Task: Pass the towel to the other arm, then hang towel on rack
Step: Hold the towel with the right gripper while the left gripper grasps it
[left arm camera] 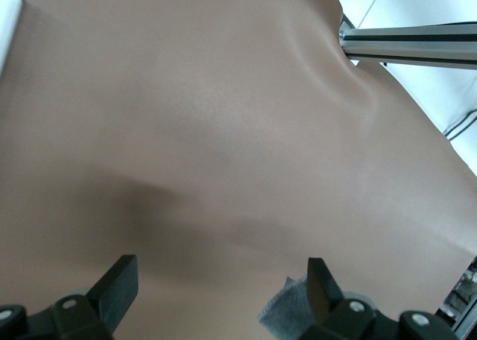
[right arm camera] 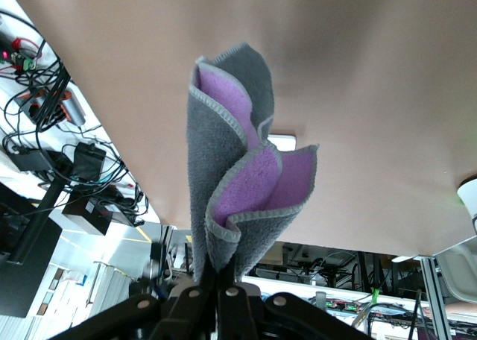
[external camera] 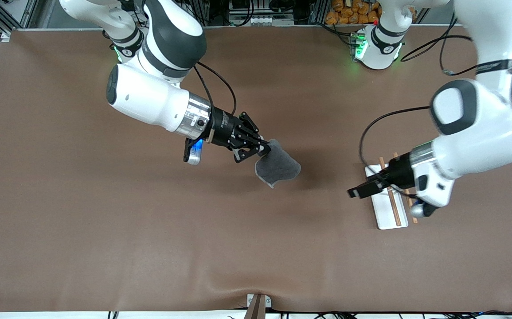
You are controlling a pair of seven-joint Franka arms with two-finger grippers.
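My left gripper grabs the towel by its loose hanging end [external camera: 286, 169] next, to hang the towel on the rack [external camera: 386, 219].
My right gripper [external camera: 265, 149] is shut on one edge of the dark grey towel [external camera: 278, 168] and holds it above the middle of the table. In the right wrist view the towel [right arm camera: 238, 168] stands folded out of the shut gripper [right arm camera: 223, 280], showing its lilac inner face. My left gripper [external camera: 357, 191] is open and empty, over the rack's edge toward the right arm's end, with a gap to the towel. In the left wrist view the gripper [left arm camera: 220, 284] is wide open and a towel corner [left arm camera: 287, 310] shows by one fingertip [left arm camera: 320, 284]. The rack [external camera: 386, 219] has a white base and wooden rods [external camera: 395, 208], partly hidden by the left hand.
The brown mat [external camera: 105, 230] covers the whole table. A black cable [external camera: 362, 137] loops from the left arm down toward the rack. A small clamp [external camera: 258, 305] sits at the table edge nearest the front camera.
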